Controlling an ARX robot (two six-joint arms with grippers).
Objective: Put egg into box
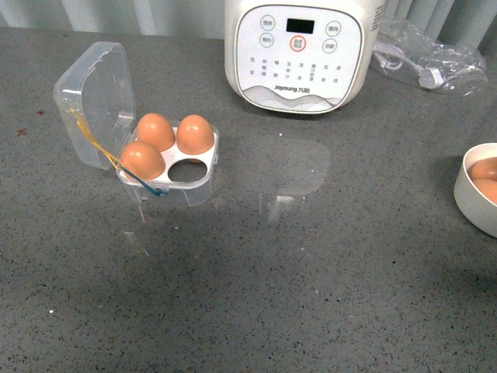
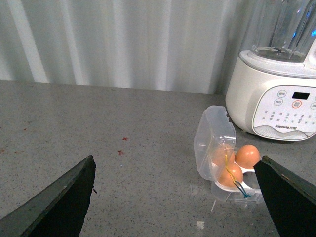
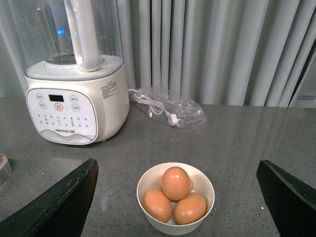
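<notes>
The white bowl's top egg should go into the box's empty cell (image 2: 251, 180), so my right gripper should pick it up next by its rounded shell.
The clear plastic egg box (image 1: 203, 177) stands open at the left of the grey counter, lid tipped back. Three orange-brown eggs (image 1: 156, 130) fill three cells; the front right cell (image 1: 186, 165) is empty. The box also shows in the left wrist view (image 2: 217, 190). A round white bowl (image 3: 150, 221) holds several more eggs (image 3: 175, 182); its edge shows at the right of the front view (image 1: 466, 200). My left gripper (image 2: 175, 197) is open and empty, short of the box. My right gripper (image 3: 177, 197) is open and empty, with the bowl between its fingers' line of sight. Neither arm shows in the front view.
A white Joyoung blender (image 1: 299, 54) stands at the back of the counter. A clear plastic bag with a white cable (image 1: 431, 58) lies at the back right. Grey curtains hang behind the counter.
</notes>
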